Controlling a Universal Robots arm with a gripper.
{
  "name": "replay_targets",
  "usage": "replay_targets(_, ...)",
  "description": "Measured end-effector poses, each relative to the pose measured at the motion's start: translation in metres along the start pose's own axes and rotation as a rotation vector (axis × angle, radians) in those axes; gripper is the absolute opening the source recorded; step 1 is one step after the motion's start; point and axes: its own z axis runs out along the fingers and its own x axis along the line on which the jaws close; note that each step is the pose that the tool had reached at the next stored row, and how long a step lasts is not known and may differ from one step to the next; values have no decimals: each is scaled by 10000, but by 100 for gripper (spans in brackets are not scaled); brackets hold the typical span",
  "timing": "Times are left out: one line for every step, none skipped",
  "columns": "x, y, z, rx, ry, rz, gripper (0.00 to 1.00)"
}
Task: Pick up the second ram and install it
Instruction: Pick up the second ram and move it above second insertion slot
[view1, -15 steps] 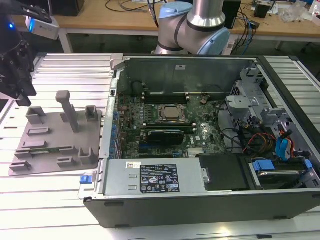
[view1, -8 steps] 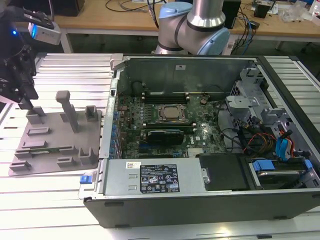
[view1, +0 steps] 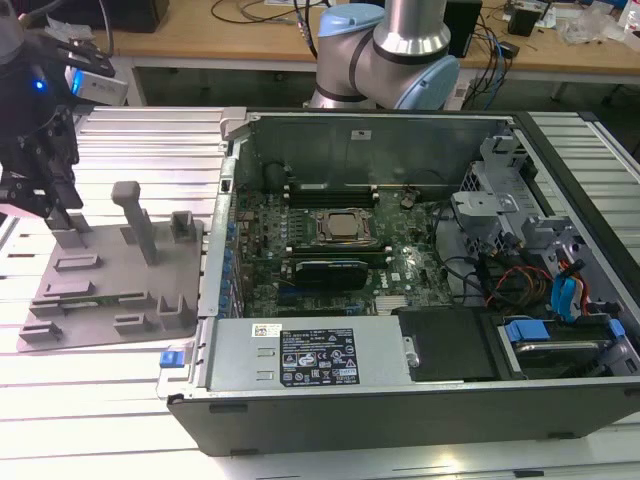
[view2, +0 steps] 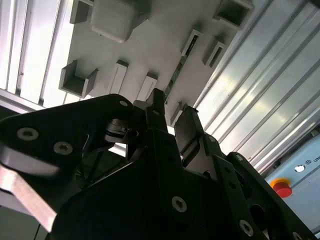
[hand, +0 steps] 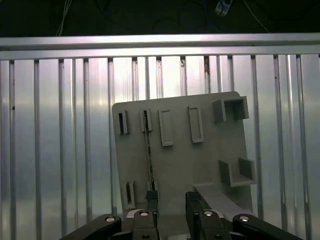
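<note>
The second ram's far end is in a slotted block, so my gripper should next pinch the flat sides of the ram around its middle.
The second ram is a thin green stick standing on edge in a slot of the grey holder plate. In the second wrist view the ram is a dark narrow strip between the plate's raised blocks. In the exterior view it lies near the plate's front-left part. My gripper hovers above the plate, apart from the ram, open with nothing between its fingers. One black finger lines up with the ram's near end. In the exterior view the gripper hangs over the plate's far left corner.
An open computer case lies at the exterior view's right, with the green motherboard and silver processor inside. The holder plate carries upright grey posts. Ribbed aluminium table surrounds everything. A red button is nearby.
</note>
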Motion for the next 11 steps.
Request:
replay_targets(0,0,9,0,-1,0,34)
replay_targets(0,-1,18,1,0,0,34)
replay_targets(1,-1,28,1,0,0,34)
replay_targets(1,-2,36,1,-1,0,34)
replay_targets(1,-2,44,1,-1,0,34)
replay_targets(1,-3,70,1,0,0,34)
replay_targets(2,-4,82,1,-1,0,34)
replay_targets(2,-4,90,1,-1,0,34)
replay_targets(2,-4,97,0,-1,0,34)
replay_targets(2,-5,104,1,-1,0,34)
replay_targets(2,-5,111,1,0,0,34)
